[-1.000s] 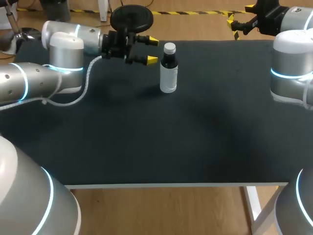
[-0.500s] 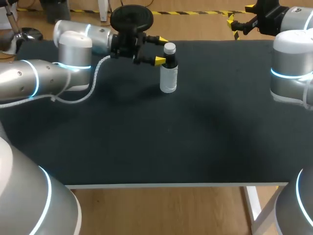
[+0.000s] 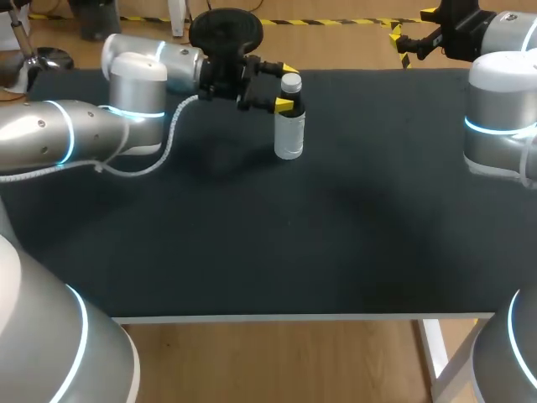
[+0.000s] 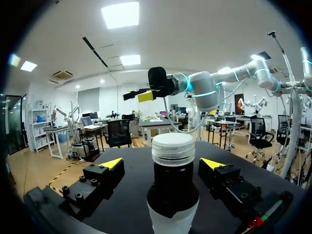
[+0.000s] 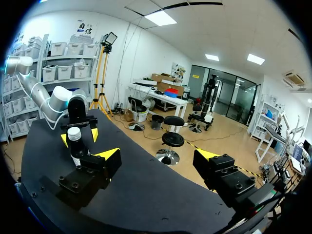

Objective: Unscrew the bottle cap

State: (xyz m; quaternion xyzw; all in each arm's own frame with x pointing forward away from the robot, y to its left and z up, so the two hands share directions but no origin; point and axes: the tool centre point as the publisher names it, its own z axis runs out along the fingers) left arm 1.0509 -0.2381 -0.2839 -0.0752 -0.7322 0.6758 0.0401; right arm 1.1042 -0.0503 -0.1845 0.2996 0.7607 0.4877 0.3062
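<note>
The robot's left gripper needs to hold the dark neck, so that the bottle's white cap [image 3: 291, 82] stays free to unscrew.
A small bottle [image 3: 289, 126] with a white-labelled lower body, a dark upper part and a white cap [image 3: 291, 82] stands upright on the black table [image 3: 252, 252] near the far edge. My left gripper [image 3: 286, 87] is open, level with the bottle's neck, one yellow tip on each side. In the left wrist view the bottle [image 4: 173, 195] and its cap [image 4: 172, 148] stand between the fingers of the left gripper [image 4: 162, 163], with gaps on both sides. My right gripper [image 3: 413, 34] is open, raised beyond the far right edge. From the right gripper [image 5: 157, 155] the bottle [image 5: 75, 148] is far off.
The black table top stretches bare from the bottle toward the front edge [image 3: 294, 317]. My right arm's elbow [image 3: 499, 109] stands over the table's right side. A round black stool seat [image 3: 225, 29] sits just behind the far edge.
My left gripper has moved right along the far edge, from short of the bottle to having its open fingers on both sides of the neck. The bottle and right arm have not moved.
</note>
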